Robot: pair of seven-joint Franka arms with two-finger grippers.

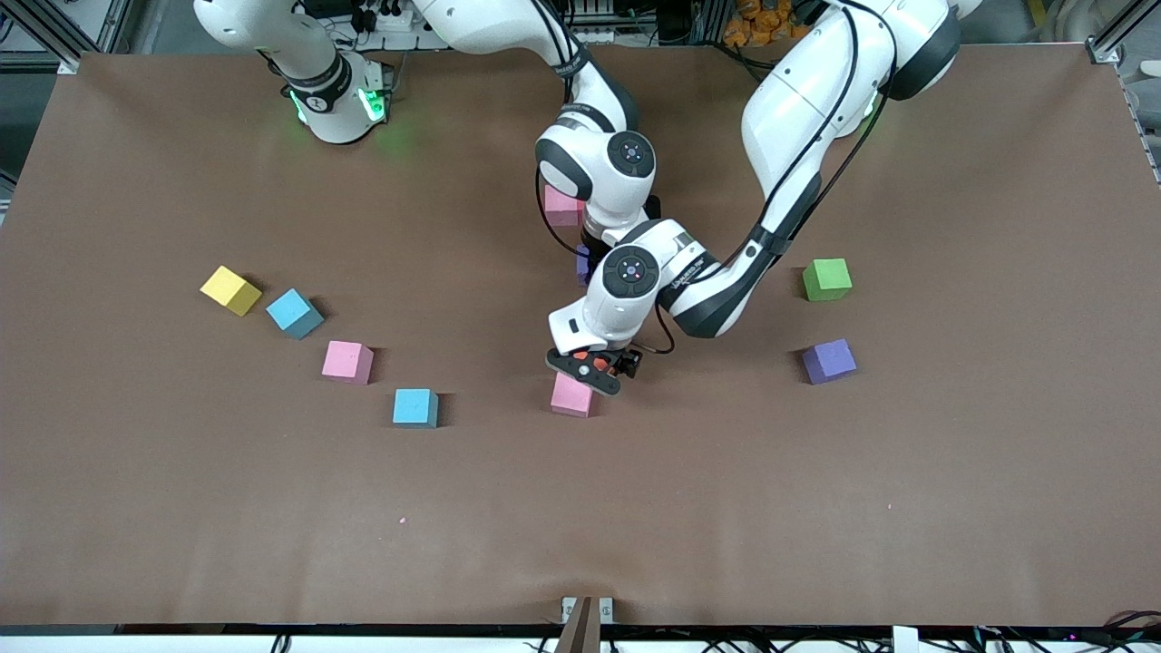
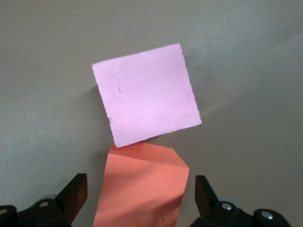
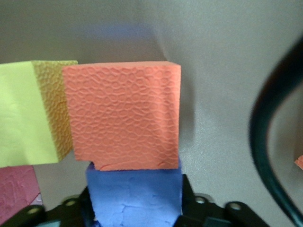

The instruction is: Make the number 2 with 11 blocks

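Observation:
My left gripper should close now. Closing now would hold the orange block. Its fingertips are on either side of the orange block, below the pink block (image 2: 147, 94).
My left gripper (image 1: 594, 370) hangs low over the table's middle, open. An orange block (image 2: 142, 189) sits between its fingers with a gap on each side. A pink block (image 2: 147, 94) touches that orange one, also seen in the front view (image 1: 571, 396). My right gripper (image 3: 136, 198) is shut on a purple block (image 3: 135, 196), which shows as a sliver (image 1: 583, 263) under its wrist. That block rests against an orange block (image 3: 123, 116) that has a yellow block (image 3: 28, 113) beside it. Another pink block (image 1: 562, 205) peeks out by the right wrist. The arms hide most of the number 2.
Loose cubes lie toward the right arm's end: yellow (image 1: 229, 290), light blue (image 1: 294, 313), pink (image 1: 347, 362) and blue (image 1: 415, 407). Toward the left arm's end stand a green cube (image 1: 826, 278) and a purple one (image 1: 828, 361). A black cable (image 3: 265, 127) crosses the right wrist view.

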